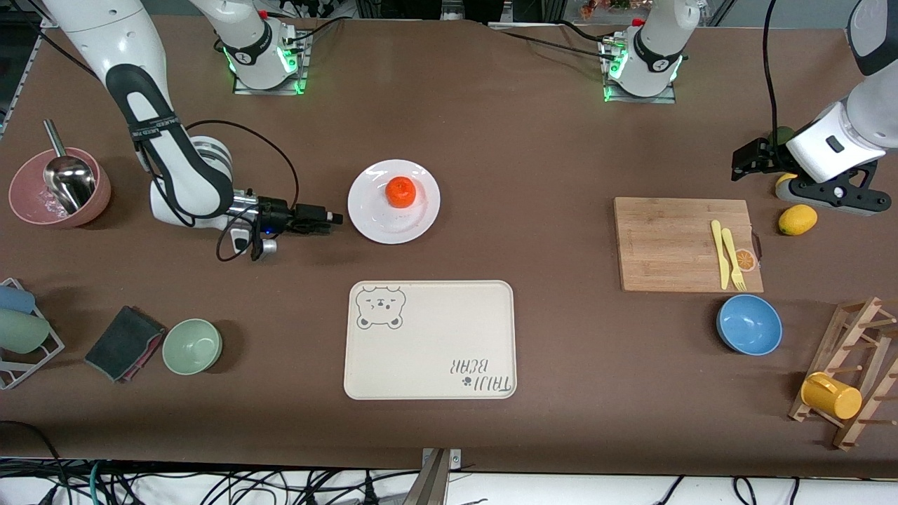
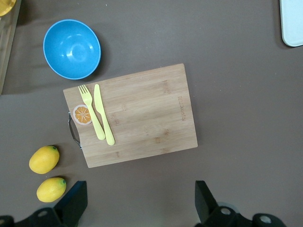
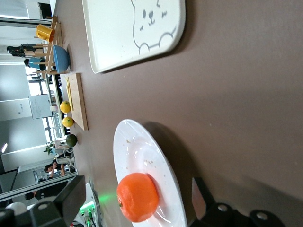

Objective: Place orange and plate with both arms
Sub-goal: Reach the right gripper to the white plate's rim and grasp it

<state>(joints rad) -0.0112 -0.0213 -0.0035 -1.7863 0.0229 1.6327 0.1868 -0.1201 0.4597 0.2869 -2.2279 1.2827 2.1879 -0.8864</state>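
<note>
My right gripper picks up the white plate by its rim (image 1: 350,205) next, which brings the orange to the cream bear-print tray (image 1: 430,340).
The orange (image 1: 400,191) lies on the white plate (image 1: 393,217) in the middle of the table. In the right wrist view the orange (image 3: 137,196) sits on the plate (image 3: 142,156) straight ahead of the fingers. My right gripper (image 1: 335,219) lies low and level beside the plate's rim, toward the right arm's end of the table. It is open (image 3: 137,185) and holds nothing. My left gripper (image 1: 745,160) hangs open (image 2: 139,191) over bare table beside the cutting board and the lemons, with nothing between its fingers.
A cream bear-print tray (image 1: 429,340) lies nearer the front camera than the plate. At the left arm's end are a cutting board (image 1: 673,242) with yellow cutlery, a blue bowl (image 1: 749,324), lemons (image 1: 798,219) and a mug rack (image 1: 852,372). A green bowl (image 1: 192,345) and pink bowl (image 1: 28,203) sit at the right arm's end.
</note>
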